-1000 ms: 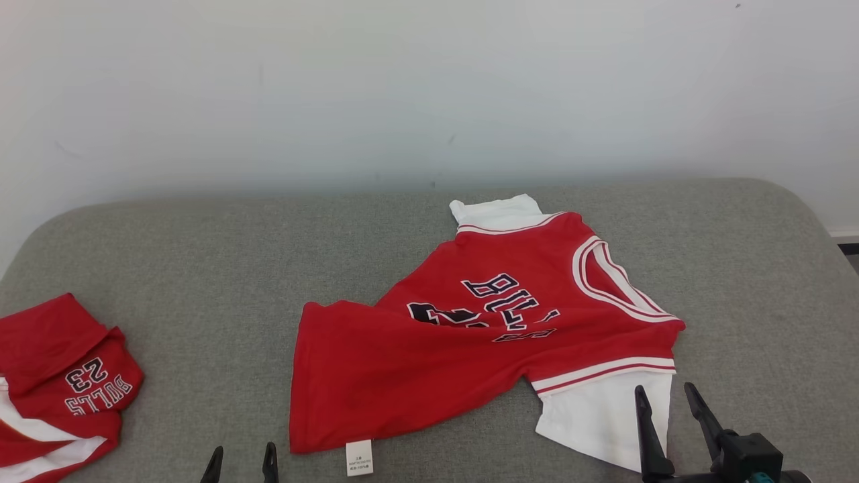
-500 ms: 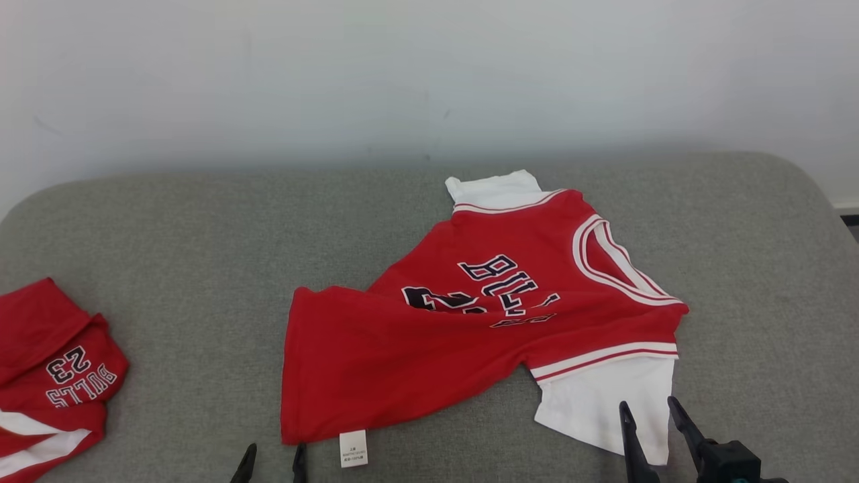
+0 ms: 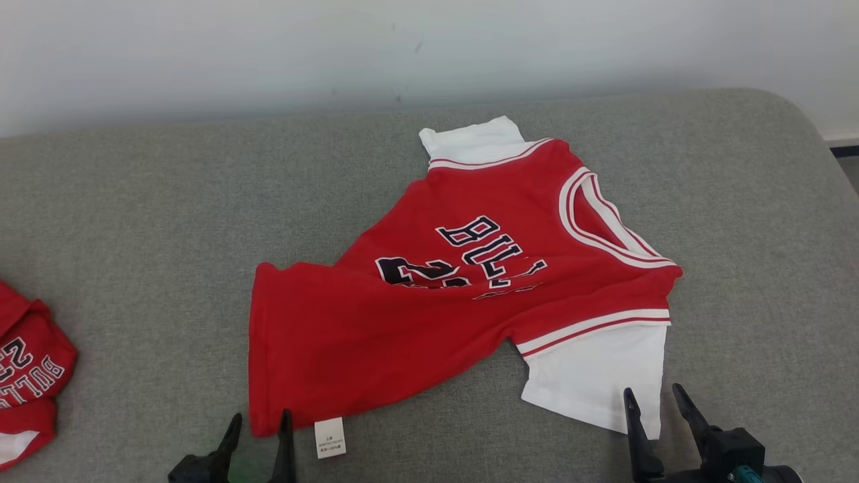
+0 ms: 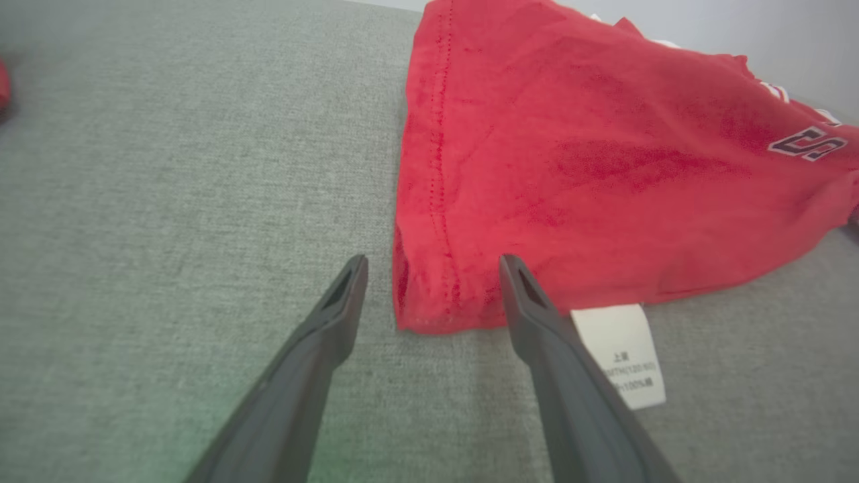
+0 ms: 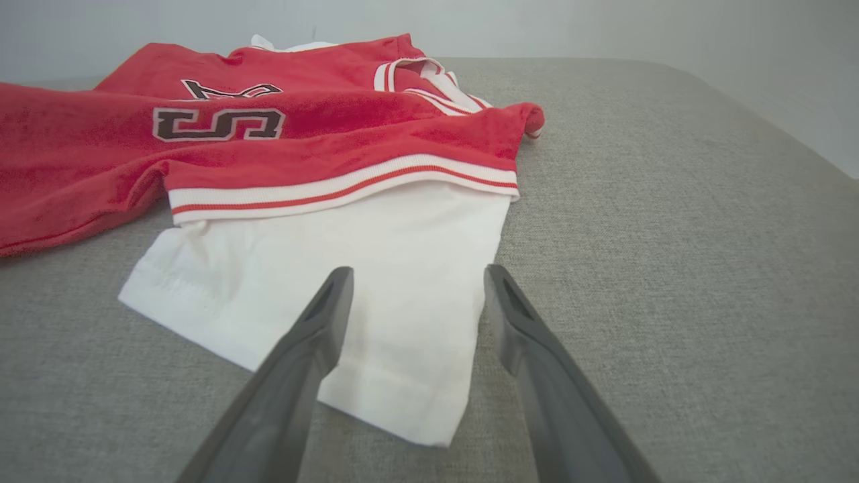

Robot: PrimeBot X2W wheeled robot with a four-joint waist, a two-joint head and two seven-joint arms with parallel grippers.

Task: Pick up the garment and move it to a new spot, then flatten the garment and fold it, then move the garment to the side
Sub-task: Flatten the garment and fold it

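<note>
I will pinch the garment by its hem corner (image 3: pixel 266 424) near the label next with my left gripper. The cloth bends up there, while the red body (image 3: pixel 346 346) lies bunched, with a fold hiding part of its lettering.
A red basketball garment (image 3: pixel 463 288) with white sleeves and dark lettering lies rumpled across the middle of the grey cushion (image 3: pixel 134 221). My left gripper (image 3: pixel 258 421) stands open at the hem's near-left corner, and in the left wrist view that corner (image 4: pixel 429 302) sits between the left gripper's (image 4: pixel 433 265) spread fingers, not pinched. A white care label (image 4: pixel 624 352) pokes out beside the right finger. My right gripper (image 3: pixel 654 396) stands open at the near edge of the white sleeve (image 5: pixel 376 282), which shows between the right gripper's (image 5: pixel 416 275) fingers in the right wrist view.
A second red folded garment (image 3: pixel 27 376) lies at the cushion's left edge. A pale wall (image 3: pixel 268 54) runs along the back of the cushion. Its right end curves down near a strip of floor (image 3: pixel 847 161).
The head camera has tilted down, so the whole scene sits higher. My left gripper has come forward to the hem corner. The right gripper stays by the white sleeve.
</note>
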